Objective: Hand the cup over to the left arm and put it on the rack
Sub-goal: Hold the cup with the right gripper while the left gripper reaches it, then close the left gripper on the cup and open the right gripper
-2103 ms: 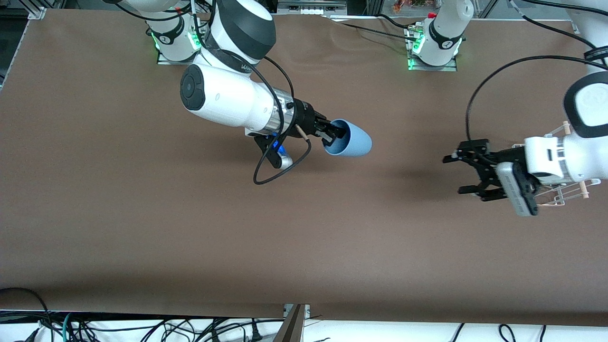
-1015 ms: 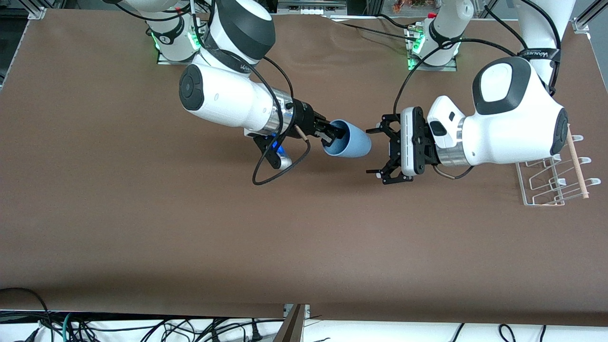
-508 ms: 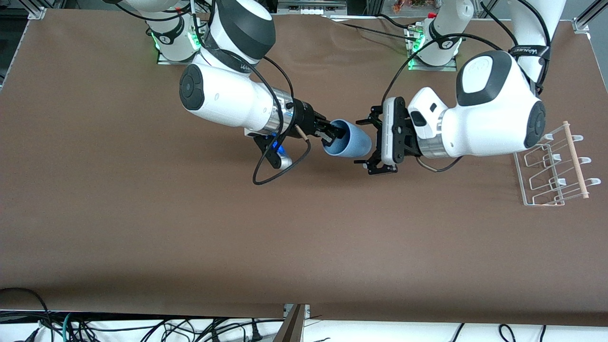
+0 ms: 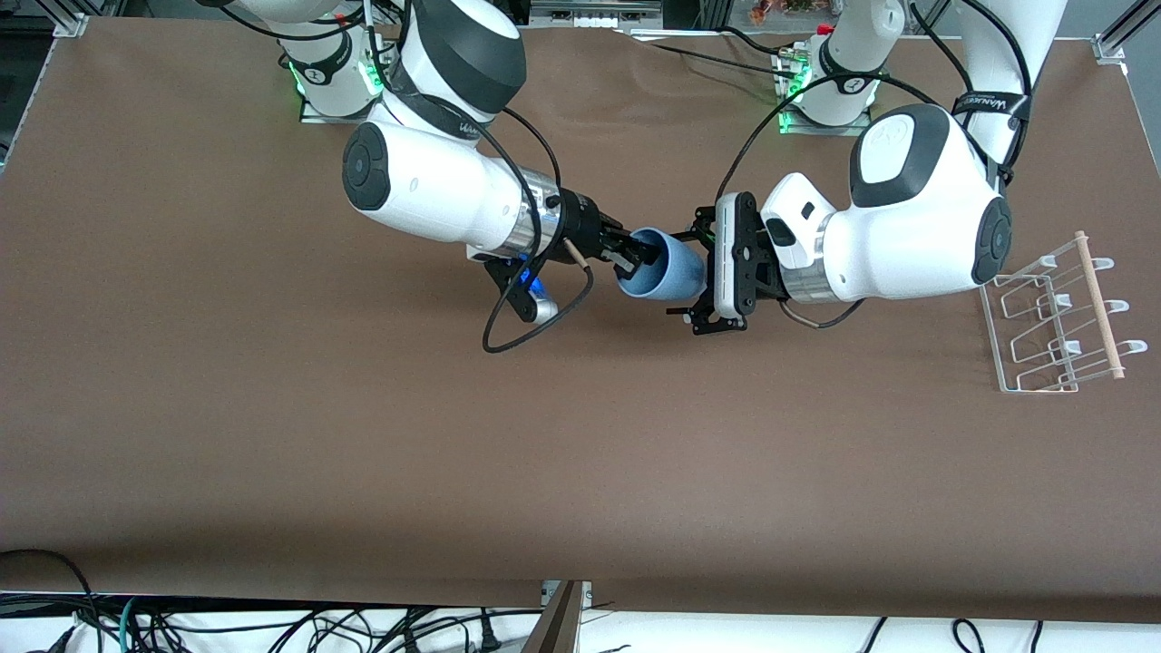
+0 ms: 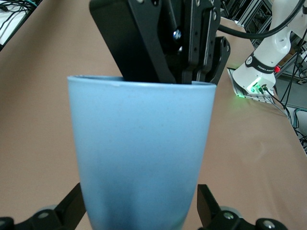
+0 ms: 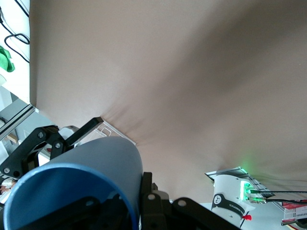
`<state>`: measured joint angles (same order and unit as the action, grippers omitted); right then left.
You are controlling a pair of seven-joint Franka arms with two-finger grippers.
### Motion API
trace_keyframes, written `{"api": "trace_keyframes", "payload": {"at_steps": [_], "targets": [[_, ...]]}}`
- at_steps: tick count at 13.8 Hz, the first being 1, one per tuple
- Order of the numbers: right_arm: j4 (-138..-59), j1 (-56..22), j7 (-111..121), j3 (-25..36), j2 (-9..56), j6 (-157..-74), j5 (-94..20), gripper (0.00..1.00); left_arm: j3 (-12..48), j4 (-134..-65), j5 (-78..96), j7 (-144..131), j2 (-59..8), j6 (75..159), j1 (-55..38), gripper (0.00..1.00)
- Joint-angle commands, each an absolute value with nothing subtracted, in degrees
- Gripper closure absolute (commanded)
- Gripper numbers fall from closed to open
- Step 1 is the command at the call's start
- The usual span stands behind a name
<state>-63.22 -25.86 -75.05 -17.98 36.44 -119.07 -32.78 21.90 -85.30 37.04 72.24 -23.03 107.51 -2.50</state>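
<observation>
My left gripper's fingers stand on either side of the light-blue cup's body, so it is time to close now. Closing now would catch the cup.
The light-blue cup point(image 4: 673, 270) hangs on its side over the middle of the table. My right gripper point(image 4: 635, 258) is shut on its rim, one finger inside and one outside. The left arm's gripper point(image 4: 694, 275) is open, and its fingers point(image 4: 701, 232) stand on either side of the cup's closed end, apart from its wall. In the left wrist view the cup point(image 5: 141, 153) fills the space between the black fingers point(image 5: 208, 208). In the right wrist view the cup point(image 6: 96, 160) sits at my right gripper point(image 6: 136, 196). The white wire rack point(image 4: 1057, 317) stands at the left arm's end of the table.
A black cable loop point(image 4: 535, 317) dangles under the right arm's wrist. Both arm bases point(image 4: 830, 91) with green lights stand along the table's edge farthest from the front camera. The brown tabletop point(image 4: 544, 453) lies bare nearer the front camera.
The left arm has swung from the rack toward the cup, and its open fingers now straddle the cup's closed end. The right arm and the cup have stayed still.
</observation>
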Motion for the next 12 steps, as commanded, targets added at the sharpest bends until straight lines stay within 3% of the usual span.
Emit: {"api": "trace_keyframes", "payload": {"at_steps": [1,3,4,5,6,8,9,10,12], "targets": [[-61.6,-25.8,-75.4,-17.9,36.8,-118.7,-33.7,1.0,22.5,-86.0,35.9,70.8,-22.0,107.7,-2.1,0.03],[-61.6,-25.6,-75.3,-17.9,36.6,-118.6,-33.8,1.0,22.5,-86.0,35.9,70.2,-22.0,107.6,-2.1,0.19],[-61.6,-25.1,-75.1,-17.9,36.3,-118.0,-33.9,0.8,22.8,-86.0,35.9,69.1,-22.0,107.2,-2.1,0.24],[-61.6,-24.3,-74.8,-17.9,34.9,-116.3,-33.7,0.34,22.9,-85.6,35.9,68.0,-22.0,107.2,-2.1,0.25],[-61.7,-23.8,-74.0,-17.6,33.7,-114.1,-33.6,0.18,22.9,-85.4,36.1,67.6,-22.0,107.3,-2.1,0.26],[-61.7,-21.6,-73.2,-17.8,32.8,-111.2,-33.9,0.15,22.9,-85.3,36.6,67.6,-22.0,107.4,-2.2,0.26],[-61.6,-20.6,-73.2,-17.9,32.5,-110.3,-33.9,0.15,22.9,-85.2,36.6,67.6,-22.0,107.5,-2.2,0.4],[-61.6,-19.6,-72.9,-17.9,31.9,-109.3,-34.0,0.15,22.9,-85.2,36.9,67.3,-22.0,107.5,-2.1,0.89],[-61.7,-16.3,-70.5,-17.8,30.9,-104.8,-36.6,0.15,22.8,-85.2,36.7,67.3,-22.0,107.4,-2.0,0.89]]}}
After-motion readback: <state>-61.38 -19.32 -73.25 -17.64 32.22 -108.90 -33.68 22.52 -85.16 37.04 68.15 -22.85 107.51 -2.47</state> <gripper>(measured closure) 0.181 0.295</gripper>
